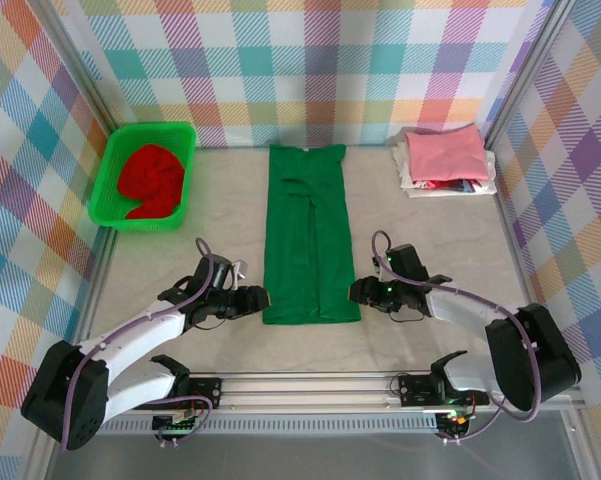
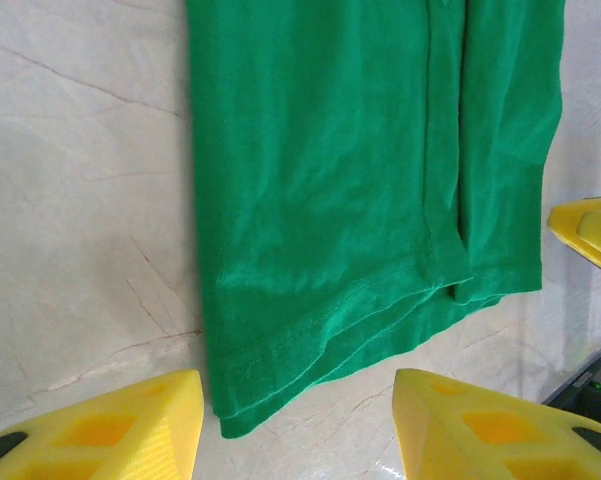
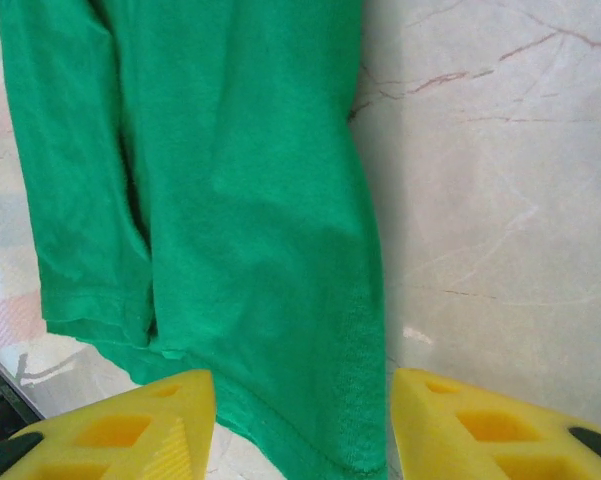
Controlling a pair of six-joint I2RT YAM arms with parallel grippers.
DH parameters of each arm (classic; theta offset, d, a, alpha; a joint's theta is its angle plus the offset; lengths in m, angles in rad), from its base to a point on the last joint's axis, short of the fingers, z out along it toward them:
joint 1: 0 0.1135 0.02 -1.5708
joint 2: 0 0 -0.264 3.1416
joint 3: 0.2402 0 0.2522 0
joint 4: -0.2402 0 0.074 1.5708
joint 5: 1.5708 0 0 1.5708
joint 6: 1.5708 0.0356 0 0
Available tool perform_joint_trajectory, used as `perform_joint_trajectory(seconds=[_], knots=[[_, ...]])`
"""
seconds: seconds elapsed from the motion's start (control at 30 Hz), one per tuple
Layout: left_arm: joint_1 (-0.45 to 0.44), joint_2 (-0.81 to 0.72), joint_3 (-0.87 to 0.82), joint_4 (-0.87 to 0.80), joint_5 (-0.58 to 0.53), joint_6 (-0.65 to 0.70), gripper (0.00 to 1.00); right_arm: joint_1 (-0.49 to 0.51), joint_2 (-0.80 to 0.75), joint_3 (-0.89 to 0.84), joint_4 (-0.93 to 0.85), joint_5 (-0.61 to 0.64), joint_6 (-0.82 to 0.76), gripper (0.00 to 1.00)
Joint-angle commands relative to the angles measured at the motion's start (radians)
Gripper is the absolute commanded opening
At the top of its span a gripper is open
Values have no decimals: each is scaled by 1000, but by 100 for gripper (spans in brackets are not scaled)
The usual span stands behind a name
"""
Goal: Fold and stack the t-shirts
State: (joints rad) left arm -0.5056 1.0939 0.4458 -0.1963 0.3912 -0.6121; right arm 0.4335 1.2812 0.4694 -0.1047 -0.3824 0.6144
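My left gripper picks up the dark green t-shirt by its near hem corner next. Then I fold the hem over the strip evenly.
The dark green t-shirt lies flat in the middle of the table, folded lengthwise into a long strip with its hem towards the arms. My left gripper is open at the hem's left corner; in the left wrist view its yellow fingers stand either side of that corner of the shirt. My right gripper is open at the hem's right corner, and that corner of the shirt lies between its fingers. Neither holds cloth. A red t-shirt is bunched in the basket. The pink t-shirt tops a folded pile.
The bright green plastic basket stands at the back left by the checked wall. The folded pile at the back right has white cloth under the pink. Bare marble table lies on both sides of the green shirt.
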Motion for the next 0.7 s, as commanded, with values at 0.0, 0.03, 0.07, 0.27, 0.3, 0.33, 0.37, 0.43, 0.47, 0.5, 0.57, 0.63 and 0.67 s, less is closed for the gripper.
perform_joint_trajectory(seconds=[0.0, 0.03, 0.07, 0.27, 0.3, 0.33, 0.37, 0.43, 0.47, 0.5, 0.57, 0.63, 0.67], knots=[[-30, 30, 9, -4, -24, -19, 52, 4, 4, 4, 36, -15, 8, 50], [-36, 37, 12, -11, -24, -15, 52, 4, 7, 4, 36, -14, 8, 50], [-42, 44, 13, -19, -27, -14, 52, 3, 10, 3, 38, -16, 9, 50], [-60, 72, 17, -44, -32, -3, 50, 5, 10, -7, 59, -16, 9, 50], [-60, 78, 19, -33, -31, -4, 50, 5, 12, -8, 65, -18, 10, 50], [-62, 88, 23, -17, -25, -9, 49, 5, 14, -8, 66, -18, 9, 50], [-66, 98, 25, 0, -23, -16, 49, 5, 16, -8, 69, -21, 9, 50], [-79, 119, 32, 25, -22, -27, 48, 4, 18, -8, 72, -21, 11, 50], [-87, 132, 38, 26, -23, -26, 47, 5, 18, -9, 74, -21, 11, 50], [-93, 141, 44, 25, -28, -25, 46, 5, 18, -9, 74, -20, 10, 49], [-107, 160, 55, 24, -34, -21, 46, 5, 19, -8, 76, -14, 5, 49], [-115, 173, 61, 28, -38, -24, 45, 5, 21, -7, 75, -14, 2, 49], [-118, 178, 64, 30, -39, -26, 44, 5, 20, -7, 78, -15, 2, 49]])
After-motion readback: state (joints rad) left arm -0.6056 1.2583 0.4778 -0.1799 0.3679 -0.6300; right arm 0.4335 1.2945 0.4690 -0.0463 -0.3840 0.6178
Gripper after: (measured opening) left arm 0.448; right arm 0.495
